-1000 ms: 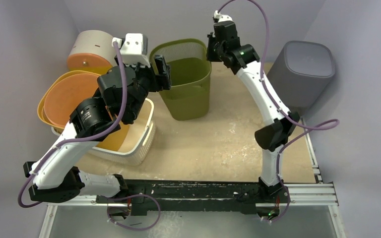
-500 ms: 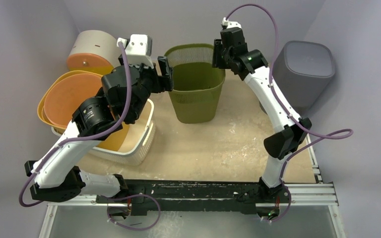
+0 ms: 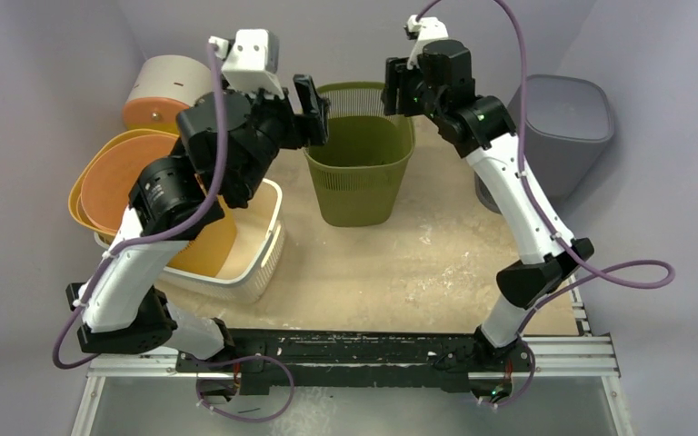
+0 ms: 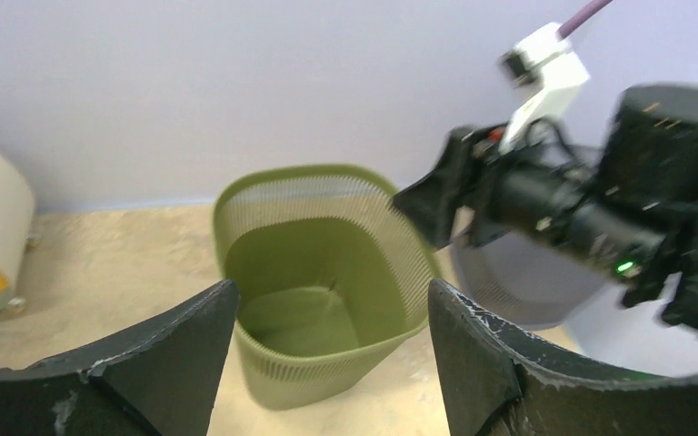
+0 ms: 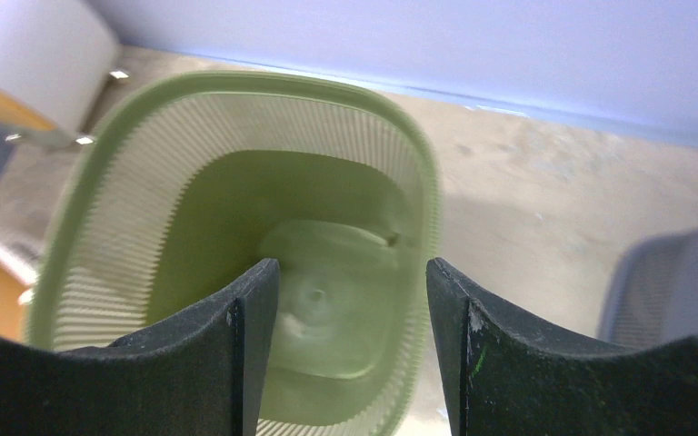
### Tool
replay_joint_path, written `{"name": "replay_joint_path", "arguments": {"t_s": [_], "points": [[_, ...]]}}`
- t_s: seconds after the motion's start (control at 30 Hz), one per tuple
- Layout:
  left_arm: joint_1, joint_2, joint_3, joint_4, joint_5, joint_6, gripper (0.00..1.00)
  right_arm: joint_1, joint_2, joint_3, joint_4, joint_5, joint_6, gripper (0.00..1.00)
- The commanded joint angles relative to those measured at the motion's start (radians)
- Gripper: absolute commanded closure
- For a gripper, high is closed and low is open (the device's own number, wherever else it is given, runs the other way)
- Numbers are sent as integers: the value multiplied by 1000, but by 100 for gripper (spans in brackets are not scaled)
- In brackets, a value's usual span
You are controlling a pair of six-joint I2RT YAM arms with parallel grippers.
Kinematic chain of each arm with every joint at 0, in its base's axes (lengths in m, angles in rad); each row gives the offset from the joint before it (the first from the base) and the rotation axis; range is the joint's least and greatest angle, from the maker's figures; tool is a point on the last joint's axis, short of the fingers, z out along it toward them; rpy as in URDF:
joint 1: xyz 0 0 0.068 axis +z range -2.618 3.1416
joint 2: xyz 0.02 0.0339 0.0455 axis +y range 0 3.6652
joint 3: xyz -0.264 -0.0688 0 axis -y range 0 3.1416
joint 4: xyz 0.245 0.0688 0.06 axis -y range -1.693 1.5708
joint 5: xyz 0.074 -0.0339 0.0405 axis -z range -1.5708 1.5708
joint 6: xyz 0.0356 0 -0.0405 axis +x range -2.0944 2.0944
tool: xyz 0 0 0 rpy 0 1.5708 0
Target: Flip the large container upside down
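The right gripper grabs the large container's rim on the orange containers' side next, fingers straddling the container's side, to tip the container upside down.
The large container is an olive-green ribbed basket (image 3: 361, 173) standing upright, mouth up, at the back middle of the table. My left gripper (image 3: 314, 109) hovers by its left rim, open and holding nothing. The left wrist view looks between the open left gripper (image 4: 332, 291) fingers down into the basket (image 4: 309, 263). My right gripper (image 3: 398, 84) hangs above the right rim, open and clear of it. In the right wrist view the right gripper (image 5: 353, 265) frames the basket's (image 5: 191, 209) inside, which holds nothing.
A grey bin (image 3: 554, 127) stands upside down at the back right. On the left, a white basket (image 3: 259, 263) holds yellow and orange tubs (image 3: 118, 186). A beige drum (image 3: 164, 86) lies behind them. The wall is close behind the green basket.
The right gripper opened and let go of the basket's rim. The basket went from tilted to upright and shifted slightly right. Both grippers rose.
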Motion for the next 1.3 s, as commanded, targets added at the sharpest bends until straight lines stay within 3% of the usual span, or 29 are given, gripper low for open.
{"name": "replay_joint_path", "arguments": {"t_s": [0.0,0.1,0.33,1.07,1.13,1.27], "points": [[2,45,180,-26,129,31,27,98,33,55,58,-190,-103,38],[1,58,189,-20,180,75,26,172,71,63,70,-237,-138,38],[1,30,137,-22,155,103,22,264,150,87,93,-292,-129,38],[1,-78,-19,17,73,38,22,311,266,83,-4,-248,-128,46],[1,-80,-24,16,78,34,22,311,260,67,-5,-210,-108,51],[1,-82,-23,13,86,29,22,311,239,61,-14,-111,-82,73]]}}
